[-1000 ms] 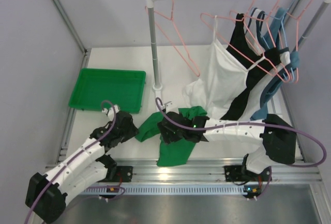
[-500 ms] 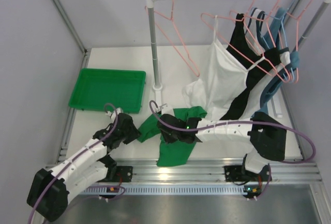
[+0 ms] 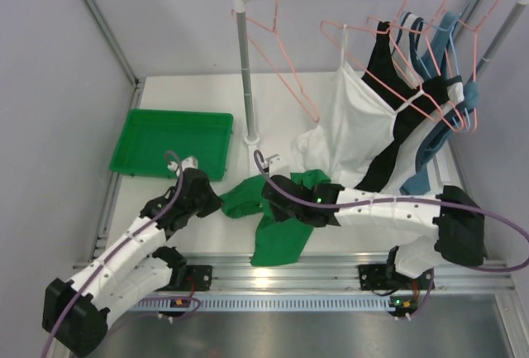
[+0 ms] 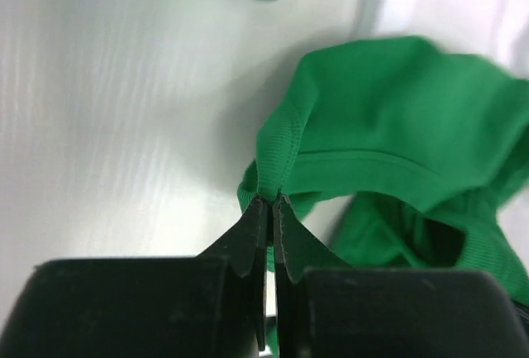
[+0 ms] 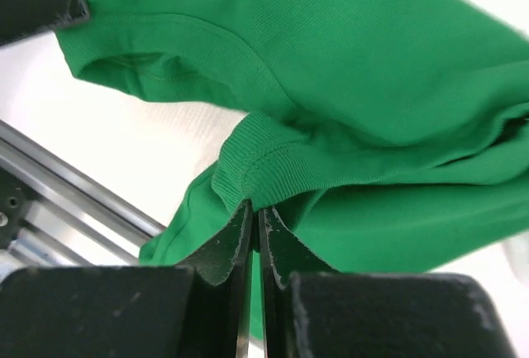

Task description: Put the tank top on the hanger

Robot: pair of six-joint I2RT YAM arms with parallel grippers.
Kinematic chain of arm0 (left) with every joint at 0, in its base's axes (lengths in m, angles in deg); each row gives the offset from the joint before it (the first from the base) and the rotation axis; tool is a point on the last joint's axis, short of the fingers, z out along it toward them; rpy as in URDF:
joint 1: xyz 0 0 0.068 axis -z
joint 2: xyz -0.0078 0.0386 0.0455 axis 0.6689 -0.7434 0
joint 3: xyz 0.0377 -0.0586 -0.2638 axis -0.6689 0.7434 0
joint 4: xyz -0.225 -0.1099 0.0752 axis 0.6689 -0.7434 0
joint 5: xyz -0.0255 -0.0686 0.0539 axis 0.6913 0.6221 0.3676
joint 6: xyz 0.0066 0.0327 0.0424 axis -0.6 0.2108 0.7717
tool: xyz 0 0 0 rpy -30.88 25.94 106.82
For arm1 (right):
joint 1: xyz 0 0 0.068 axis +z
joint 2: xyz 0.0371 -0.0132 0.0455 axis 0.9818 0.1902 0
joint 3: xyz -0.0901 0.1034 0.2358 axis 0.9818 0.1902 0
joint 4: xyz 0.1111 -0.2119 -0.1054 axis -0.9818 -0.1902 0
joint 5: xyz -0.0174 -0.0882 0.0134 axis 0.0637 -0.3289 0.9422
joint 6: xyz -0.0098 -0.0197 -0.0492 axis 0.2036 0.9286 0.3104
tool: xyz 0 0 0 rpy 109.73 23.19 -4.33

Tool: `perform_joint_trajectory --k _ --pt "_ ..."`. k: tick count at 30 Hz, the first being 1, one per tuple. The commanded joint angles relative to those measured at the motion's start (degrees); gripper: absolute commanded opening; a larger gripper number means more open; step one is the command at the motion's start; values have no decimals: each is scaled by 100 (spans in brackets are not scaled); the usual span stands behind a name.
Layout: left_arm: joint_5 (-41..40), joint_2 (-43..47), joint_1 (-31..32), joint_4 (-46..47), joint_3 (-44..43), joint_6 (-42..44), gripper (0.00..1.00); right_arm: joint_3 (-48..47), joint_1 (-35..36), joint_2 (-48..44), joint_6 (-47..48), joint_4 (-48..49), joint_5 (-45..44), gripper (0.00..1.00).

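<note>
I need to move the tank top about 6 cm to the right with my left gripper before I release the tank top, because the crumpled tank top's folded edge is short of the spot on the table where it should be let go.
The bright green tank top lies crumpled on the white table between the two arms, one part trailing toward the front rail. My left gripper is shut on a folded edge of the tank top at its left end. My right gripper is shut on a ribbed hem of the tank top near its middle. A bare salmon-pink hanger hangs at the left end of the rail, well above and behind the top. Neither gripper touches the hanger.
A green tray sits at the back left. The rack's post stands just behind the tank top. A white top, a black top and more pink and blue hangers hang at the right.
Both grippers have shut on the tank top. The left gripper moved right and back onto its left end. The right arm shifted and the fabric bunched up between the grippers.
</note>
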Motion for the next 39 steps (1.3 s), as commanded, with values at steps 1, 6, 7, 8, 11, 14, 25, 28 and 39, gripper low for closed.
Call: perform_joint_trajectory --k 1,6,7,8,11,14,25,28,39 --pt "-283 316 -23 -620 -1163 467 0 -550 102 -687 132 -399 -474 2" --pt "-450 414 -32 -1252 -2727 740 0 -1112 102 -1390 412 -919 -791 1" --pt "-494 370 -32 -1332 -2975 758 0 -1357 93 -1539 465 -1067 -827 1" --pt "-495 265 -32 -1394 -3212 801 0 -1499 93 -1601 588 -1138 -862 1" --pt "-600 28 -31 -1614 -4144 872 0 -2201 58 -1751 791 -1445 -959 1" --pt "-722 -288 -32 -1737 -5172 1003 0 -2957 6 -1804 1045 -1596 -1011 0" --pt "-732 -1511 -32 -2036 -7917 1373 0 -5042 -241 -1513 1820 -2044 -1135 0" --pt "-706 -1354 -32 -2150 -7663 1294 0 -4623 -241 -1776 1627 -2027 -1038 0" --pt "242 -211 -23 -1440 -3720 468 0 -274 -241 -3683 -429 -1045 -451 2"
